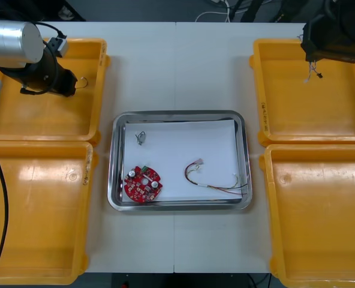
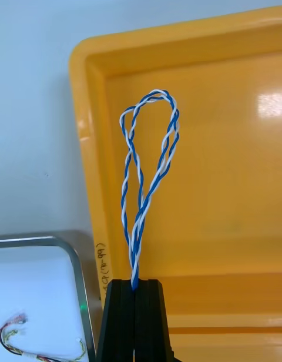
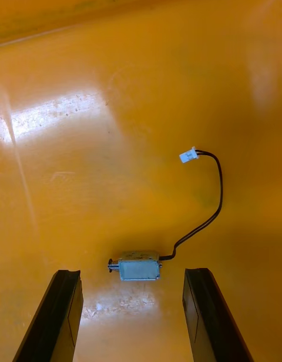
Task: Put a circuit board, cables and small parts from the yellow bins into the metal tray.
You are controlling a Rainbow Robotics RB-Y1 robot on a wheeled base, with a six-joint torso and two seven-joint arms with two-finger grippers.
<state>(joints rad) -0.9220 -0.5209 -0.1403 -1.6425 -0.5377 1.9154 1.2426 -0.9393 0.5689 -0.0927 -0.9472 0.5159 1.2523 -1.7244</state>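
Next, my left gripper grabs the part by its flat-sided metal body [image 3: 139, 267], since the black cable curls thin and slack across the yellow bin.
My right gripper [image 2: 135, 284] is shut on a twisted blue and white cable [image 2: 145, 180], whose loop stands out past the fingertips above the far right yellow bin [image 2: 223, 162]. In the front view this gripper [image 1: 309, 59] hangs over that bin's [image 1: 297, 114] far edge, the cable dangling under it. My left gripper [image 3: 132, 274] is open low in the far left yellow bin [image 1: 45, 120], its fingers either side of a small metal part [image 3: 139, 270] with a black cable [image 3: 212, 209] and white plug. The front view shows that gripper [image 1: 69, 81] at the bin's far end.
The metal tray [image 1: 119, 198], white inside, holds a round red circuit board [image 1: 143, 183], a red and yellow cable [image 1: 216, 181] and a small metal part [image 1: 141, 137]. The two near yellow bins [image 1: 39, 216] [image 1: 321, 216] flank it. The tray's corner [image 2: 59, 244] lies beside the right fingers.
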